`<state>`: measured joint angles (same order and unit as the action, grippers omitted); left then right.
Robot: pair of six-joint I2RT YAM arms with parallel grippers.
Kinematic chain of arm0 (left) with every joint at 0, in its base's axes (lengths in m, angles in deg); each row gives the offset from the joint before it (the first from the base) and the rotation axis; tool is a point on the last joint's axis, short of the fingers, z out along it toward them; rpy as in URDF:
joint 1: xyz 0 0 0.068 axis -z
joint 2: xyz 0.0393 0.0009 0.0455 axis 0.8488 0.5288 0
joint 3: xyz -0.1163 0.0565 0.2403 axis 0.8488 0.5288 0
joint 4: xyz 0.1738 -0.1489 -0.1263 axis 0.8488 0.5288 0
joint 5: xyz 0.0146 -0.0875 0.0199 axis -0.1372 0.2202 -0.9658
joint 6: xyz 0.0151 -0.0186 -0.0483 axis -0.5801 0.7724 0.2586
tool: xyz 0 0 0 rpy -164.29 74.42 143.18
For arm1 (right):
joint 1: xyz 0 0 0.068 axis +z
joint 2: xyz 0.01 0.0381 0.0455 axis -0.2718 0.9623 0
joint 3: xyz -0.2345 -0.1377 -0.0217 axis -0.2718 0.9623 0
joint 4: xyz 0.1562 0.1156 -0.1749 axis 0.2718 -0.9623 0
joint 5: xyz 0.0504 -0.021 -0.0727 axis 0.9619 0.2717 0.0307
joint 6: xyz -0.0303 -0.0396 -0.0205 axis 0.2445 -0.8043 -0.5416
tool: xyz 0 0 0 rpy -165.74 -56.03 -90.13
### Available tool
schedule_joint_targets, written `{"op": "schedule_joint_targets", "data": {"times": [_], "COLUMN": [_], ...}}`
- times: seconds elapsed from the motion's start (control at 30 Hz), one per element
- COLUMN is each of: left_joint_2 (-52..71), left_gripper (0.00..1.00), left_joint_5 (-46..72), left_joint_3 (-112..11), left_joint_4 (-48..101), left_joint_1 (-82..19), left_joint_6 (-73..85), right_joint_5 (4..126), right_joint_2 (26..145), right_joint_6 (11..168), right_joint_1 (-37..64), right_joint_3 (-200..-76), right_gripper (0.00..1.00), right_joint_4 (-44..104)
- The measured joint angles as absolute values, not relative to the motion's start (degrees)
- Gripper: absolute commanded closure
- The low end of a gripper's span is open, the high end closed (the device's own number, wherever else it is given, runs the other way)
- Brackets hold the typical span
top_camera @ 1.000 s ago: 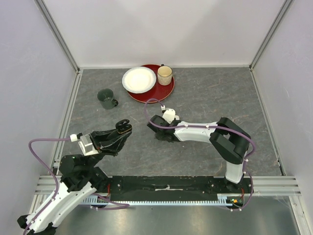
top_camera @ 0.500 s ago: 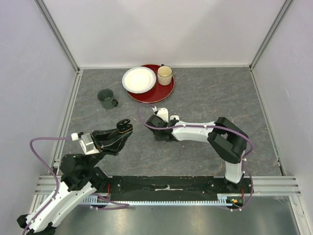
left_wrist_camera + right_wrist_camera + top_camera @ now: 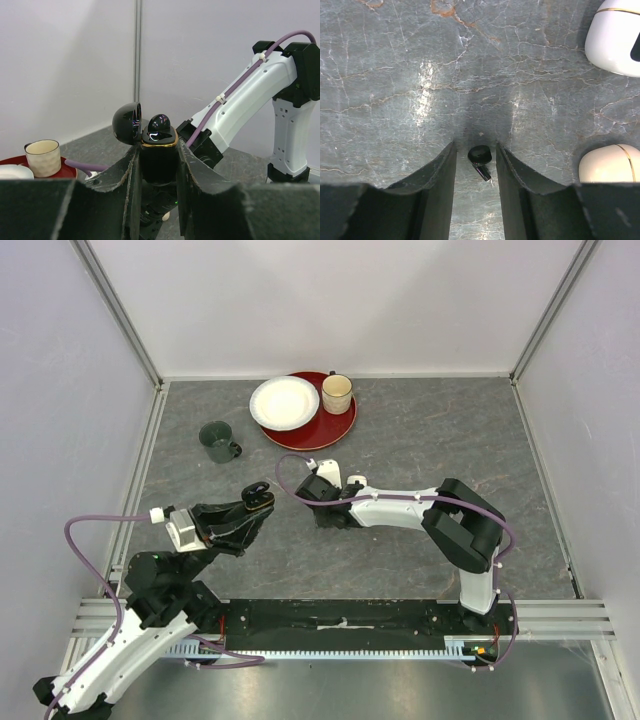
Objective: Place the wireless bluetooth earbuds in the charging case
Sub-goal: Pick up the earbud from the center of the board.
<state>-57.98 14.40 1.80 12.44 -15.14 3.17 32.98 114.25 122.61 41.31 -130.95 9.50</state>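
My right gripper closes on the black earbud next, since both fingertips reach down on either side of its round head (image 3: 480, 154) near the tabletop.
My left gripper (image 3: 157, 150) is shut on a black charging case (image 3: 159, 165) and holds it upright above the table. Its lid (image 3: 126, 123) is swung open to the left, and one black earbud (image 3: 159, 123) sits in the top. In the top view this gripper (image 3: 255, 500) is left of centre. My right gripper (image 3: 475, 146) points straight down at the table, open. A second black earbud (image 3: 480, 160) lies on the table between its fingers, with a gap on each side. In the top view the right wrist (image 3: 322, 485) hides that earbud.
A white case (image 3: 615, 35) and a beige case (image 3: 610, 164) lie on the table just right of my right gripper. Farther back stand a red tray (image 3: 340, 428) bearing a white plate (image 3: 284, 402) and a beige cup (image 3: 337, 393), and a green mug (image 3: 217, 441).
My right wrist has shifted a little to the left over the table. The left gripper with the case has hardly moved.
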Motion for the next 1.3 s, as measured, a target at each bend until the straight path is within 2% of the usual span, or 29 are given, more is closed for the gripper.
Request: {"op": "schedule_joint_targets", "data": {"times": [0.23, 0.53, 0.73, 1.0, 1.1, 1.23, 1.3], "left_joint_2": [-57.52, -57.33, -57.30, -56.67, -56.28, -56.15, -56.15], "left_gripper": [0.98, 0.98, 0.98, 0.98, 0.98, 0.98, 0.98], "left_joint_5": [14.42, 14.46, 14.46, 14.46, 14.46, 14.46, 14.46], "left_joint_3": [1.71, 1.71, 1.71, 1.71, 1.71, 1.71, 1.71], "left_joint_4": [12.35, 12.37, 12.37, 12.39, 12.39, 12.39, 12.39], "left_joint_1": [-15.14, -15.14, -15.14, -15.14, -15.14, -15.14, -15.14], "left_joint_6": [3.76, 3.89, 3.93, 3.93, 3.93, 3.95, 3.95], "right_joint_5": [33.12, 33.40, 35.15, 36.61, 36.68, 36.81, 36.81], "right_joint_2": [114.29, 114.25, 113.44, 112.24, 112.26, 112.44, 112.44], "right_joint_6": [122.48, 122.85, 123.62, 124.64, 124.95, 125.32, 125.61], "right_joint_1": [40.78, 40.24, 39.32, 37.39, 37.24, 37.24, 37.24], "right_joint_3": [-130.95, -130.86, -130.14, -129.28, -129.28, -129.35, -129.37], "right_gripper": [0.66, 0.86, 0.92, 0.90, 0.85, 0.71, 0.69], "right_joint_4": [9.61, 9.96, 10.53, 9.18, 9.09, 9.00, 9.00]}}
